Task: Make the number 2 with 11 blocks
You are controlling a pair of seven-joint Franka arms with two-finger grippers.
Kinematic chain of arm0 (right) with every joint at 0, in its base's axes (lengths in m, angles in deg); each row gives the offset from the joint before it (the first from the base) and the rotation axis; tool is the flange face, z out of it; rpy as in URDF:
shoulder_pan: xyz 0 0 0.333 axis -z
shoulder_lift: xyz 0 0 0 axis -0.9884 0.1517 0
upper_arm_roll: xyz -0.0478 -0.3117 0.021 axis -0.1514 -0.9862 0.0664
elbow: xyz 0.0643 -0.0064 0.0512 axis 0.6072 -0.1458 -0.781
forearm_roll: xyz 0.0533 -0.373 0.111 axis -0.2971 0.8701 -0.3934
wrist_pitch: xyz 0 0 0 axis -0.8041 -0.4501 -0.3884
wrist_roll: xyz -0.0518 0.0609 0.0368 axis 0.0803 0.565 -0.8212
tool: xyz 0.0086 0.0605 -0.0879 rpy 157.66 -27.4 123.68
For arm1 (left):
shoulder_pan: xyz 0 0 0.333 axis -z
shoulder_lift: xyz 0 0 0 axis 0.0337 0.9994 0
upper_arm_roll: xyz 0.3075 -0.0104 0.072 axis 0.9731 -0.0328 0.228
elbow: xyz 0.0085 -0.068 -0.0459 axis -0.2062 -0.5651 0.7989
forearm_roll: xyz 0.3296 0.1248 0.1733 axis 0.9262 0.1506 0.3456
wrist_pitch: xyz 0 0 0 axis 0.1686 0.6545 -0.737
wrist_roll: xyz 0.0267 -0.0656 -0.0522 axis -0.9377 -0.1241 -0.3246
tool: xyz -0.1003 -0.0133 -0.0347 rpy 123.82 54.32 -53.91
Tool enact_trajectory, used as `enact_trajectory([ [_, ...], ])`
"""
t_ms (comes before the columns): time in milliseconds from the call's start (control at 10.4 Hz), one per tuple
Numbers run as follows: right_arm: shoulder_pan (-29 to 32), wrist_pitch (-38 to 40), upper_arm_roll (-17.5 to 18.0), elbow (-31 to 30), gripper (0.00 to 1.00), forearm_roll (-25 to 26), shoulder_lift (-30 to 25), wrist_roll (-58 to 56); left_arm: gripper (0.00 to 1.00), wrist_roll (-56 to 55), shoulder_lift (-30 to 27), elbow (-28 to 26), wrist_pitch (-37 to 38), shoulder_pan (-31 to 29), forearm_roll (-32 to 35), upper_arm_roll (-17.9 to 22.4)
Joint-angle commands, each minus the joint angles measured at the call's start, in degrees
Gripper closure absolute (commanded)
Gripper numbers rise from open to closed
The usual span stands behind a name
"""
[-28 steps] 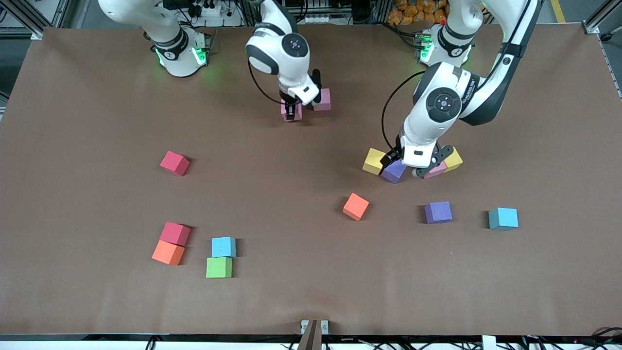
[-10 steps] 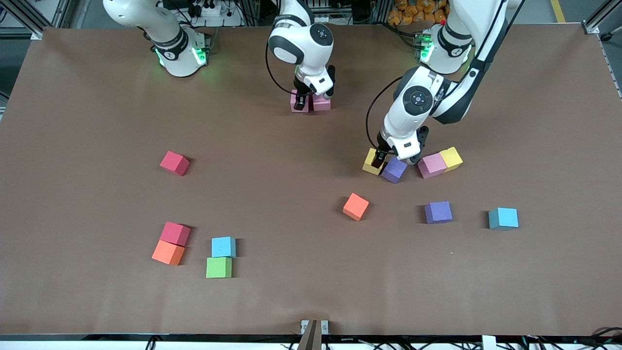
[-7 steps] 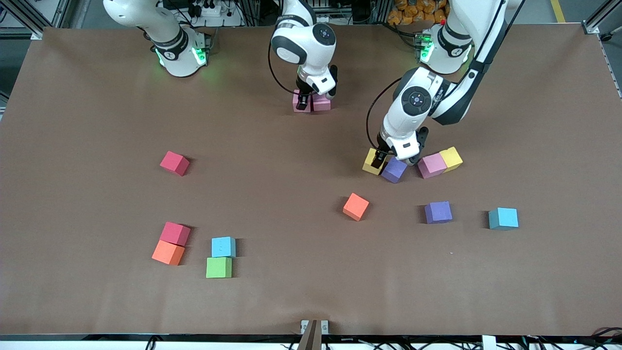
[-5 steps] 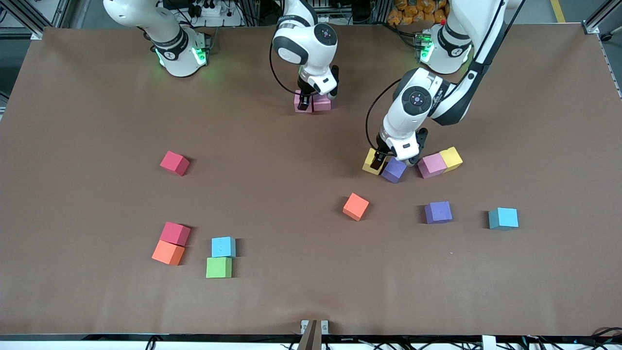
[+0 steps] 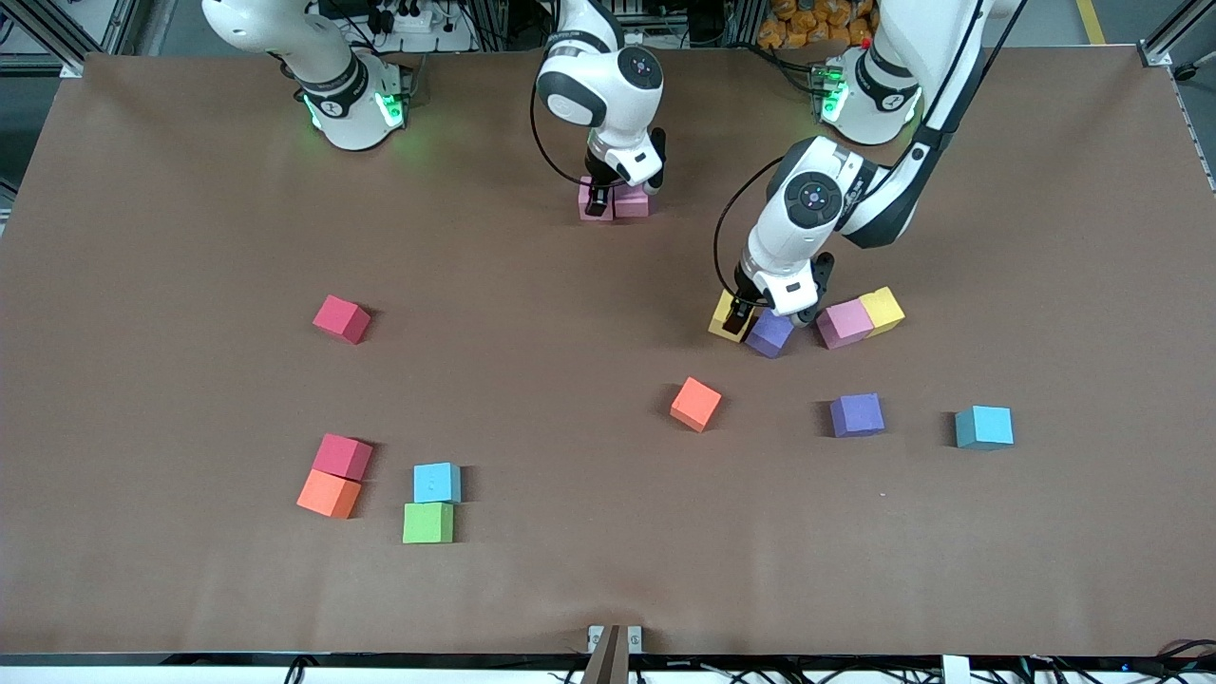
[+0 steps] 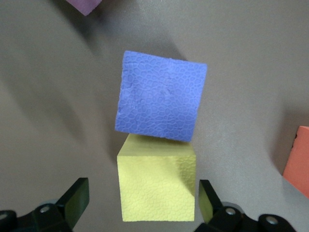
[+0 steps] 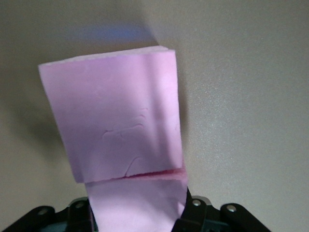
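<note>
Next, my left gripper grabs the yellow block by its opposite sides, to extend the row of pink blocks.
My right gripper (image 5: 597, 201) is shut on a pink block (image 5: 587, 204) (image 7: 137, 203), near the robots' bases. That block sits flush against a second pink block (image 5: 635, 202) (image 7: 116, 116). My left gripper (image 5: 736, 321) (image 6: 142, 203) is open and low over a yellow block (image 5: 719, 323) (image 6: 157, 183). One of its fingers (image 6: 75, 198) stands on either side of the yellow block without touching it. A purple block (image 5: 769, 334) (image 6: 161, 101) touches the yellow one's corner. No number 2 is in view.
A pink block (image 5: 844, 323) and a yellow block (image 5: 883, 309) lie beside the left gripper. Orange (image 5: 695, 404), purple (image 5: 857, 415) and light blue (image 5: 983, 427) blocks lie nearer the camera. Red (image 5: 342, 318), red (image 5: 342, 457), orange (image 5: 329, 494), light blue (image 5: 437, 483) and green (image 5: 427, 522) blocks lie toward the right arm's end.
The right gripper has carried its pink block sideways until it met the second pink block. The left gripper has left the pink-and-yellow pair and come down around the yellow block.
</note>
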Motion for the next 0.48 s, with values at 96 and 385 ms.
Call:
enact_trajectory([
  [96, -1.40, 0.15, -0.85, 1.59, 0.00, 0.43, 0.50, 1.47, 0.00, -1.98, 1.32, 0.36, -2.11, 0.30, 1.55, 0.01],
  [385, -1.31, 0.15, -0.85, 1.24, 0.00, 0.60, -0.90, 1.12, 0.00, -1.98, 2.38, 0.53, -3.08, 0.30, 1.55, 0.01],
])
